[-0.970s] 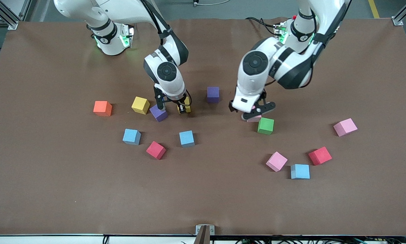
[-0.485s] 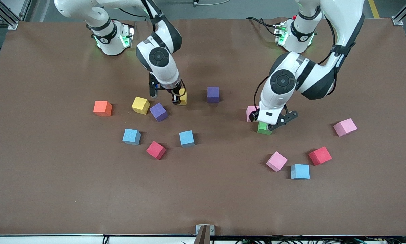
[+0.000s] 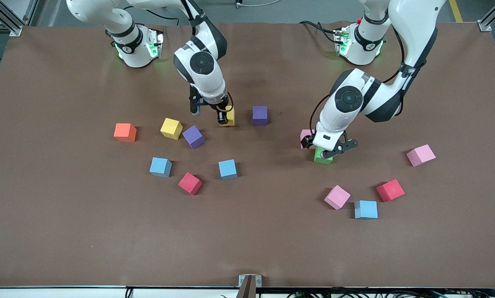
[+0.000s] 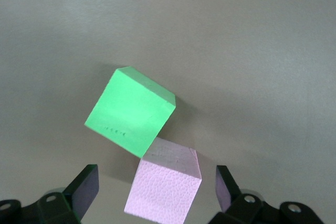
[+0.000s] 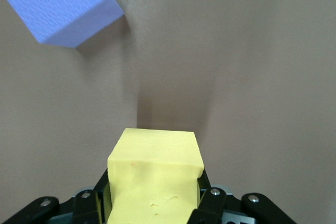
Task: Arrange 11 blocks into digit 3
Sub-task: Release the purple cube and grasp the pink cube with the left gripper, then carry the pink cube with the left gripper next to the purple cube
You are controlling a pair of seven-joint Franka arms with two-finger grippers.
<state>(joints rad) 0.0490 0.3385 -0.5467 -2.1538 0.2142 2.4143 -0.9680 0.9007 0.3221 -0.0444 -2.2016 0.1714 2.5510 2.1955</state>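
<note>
The left gripper should build the digit 3 beside the purple block (image 3: 259,115), so it should next grab the pink block (image 3: 305,138) by its opposite sides.
My right gripper (image 3: 224,115) is shut on a yellow block (image 3: 230,116) (image 5: 155,174), low over the table beside a purple block (image 3: 259,115) (image 5: 63,3). My left gripper (image 3: 328,150) (image 4: 157,195) stands open over a green block (image 3: 323,158) (image 4: 131,111) and a pink block (image 3: 305,138) (image 4: 165,184). These two touch at a corner, and the pink one lies between the spread fingers (image 4: 84,192), untouched. The other blocks lie scattered singly; no digit 3 shape shows.
Toward the right arm's end lie an orange cube (image 3: 125,132), a second yellow cube (image 3: 171,128), purple (image 3: 193,136), light blue (image 3: 160,167) (image 3: 228,169) and red (image 3: 190,183) cubes. Toward the left arm's end lie pink (image 3: 337,197) (image 3: 421,155), light blue (image 3: 365,209) and red (image 3: 390,190).
My right gripper carried the yellow block away from the tilted purple cube toward the other purple block. My left gripper moved right and frontward to over the pink block, beside the green one, still open.
</note>
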